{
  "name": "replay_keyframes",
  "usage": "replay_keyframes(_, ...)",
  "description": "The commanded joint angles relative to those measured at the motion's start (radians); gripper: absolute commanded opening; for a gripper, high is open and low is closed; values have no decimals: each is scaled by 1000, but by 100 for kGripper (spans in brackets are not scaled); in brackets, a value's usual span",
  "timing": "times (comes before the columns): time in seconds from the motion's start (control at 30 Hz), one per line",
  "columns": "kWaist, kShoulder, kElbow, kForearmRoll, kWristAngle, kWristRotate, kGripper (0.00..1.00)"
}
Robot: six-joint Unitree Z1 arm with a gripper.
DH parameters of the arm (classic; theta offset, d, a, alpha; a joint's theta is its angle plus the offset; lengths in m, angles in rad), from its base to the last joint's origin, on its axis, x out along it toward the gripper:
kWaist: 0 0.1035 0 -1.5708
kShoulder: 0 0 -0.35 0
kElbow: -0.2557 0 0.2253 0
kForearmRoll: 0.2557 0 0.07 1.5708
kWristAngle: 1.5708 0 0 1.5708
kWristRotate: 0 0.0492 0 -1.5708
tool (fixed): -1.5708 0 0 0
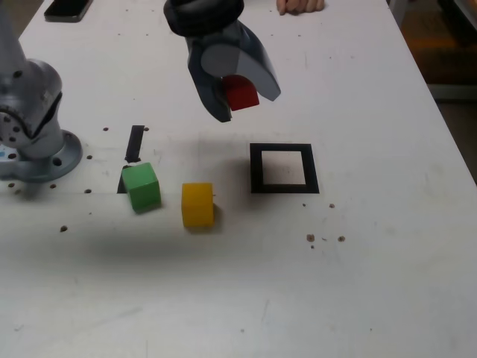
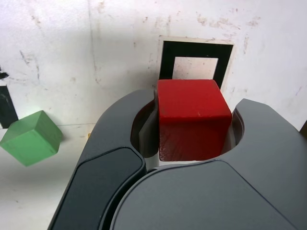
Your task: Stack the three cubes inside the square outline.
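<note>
I should keep holding the red cube (image 1: 241,92) until it is lower over the square outline (image 1: 284,168). The cube is still high above the outline and short of it.
My gripper (image 1: 240,95) hangs above the table, shut on the red cube (image 1: 241,92), which fills the space between the jaws in the wrist view (image 2: 192,117). The square outline (image 1: 284,168) of black tape lies on the table below and to the exterior view's right of the gripper; in the wrist view the outline (image 2: 195,50) shows just beyond the red cube. The green cube (image 1: 141,186) and the yellow cube (image 1: 197,204) rest on the table to the exterior view's left of the outline. Only the green cube (image 2: 31,137) also shows in the wrist view.
The arm's grey base (image 1: 33,127) stands at the exterior view's left edge. Two short black tape strips (image 1: 135,143) lie by the green cube. A dark phone (image 1: 68,9) and a person's hand (image 1: 300,6) are at the far edge. Small dark specks (image 1: 311,238) dot the table.
</note>
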Motion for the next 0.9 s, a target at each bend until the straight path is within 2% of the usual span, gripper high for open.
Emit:
replay_keyframes(0.0,-18,20,-8,-7,6,15,1)
replay_keyframes(0.47,-82,226,-137,-11,6,100,5)
replay_keyframes(0.63,-85,303,-186,-9,-8,106,10)
replay_keyframes(0.87,-70,357,-188,-6,-37,106,17)
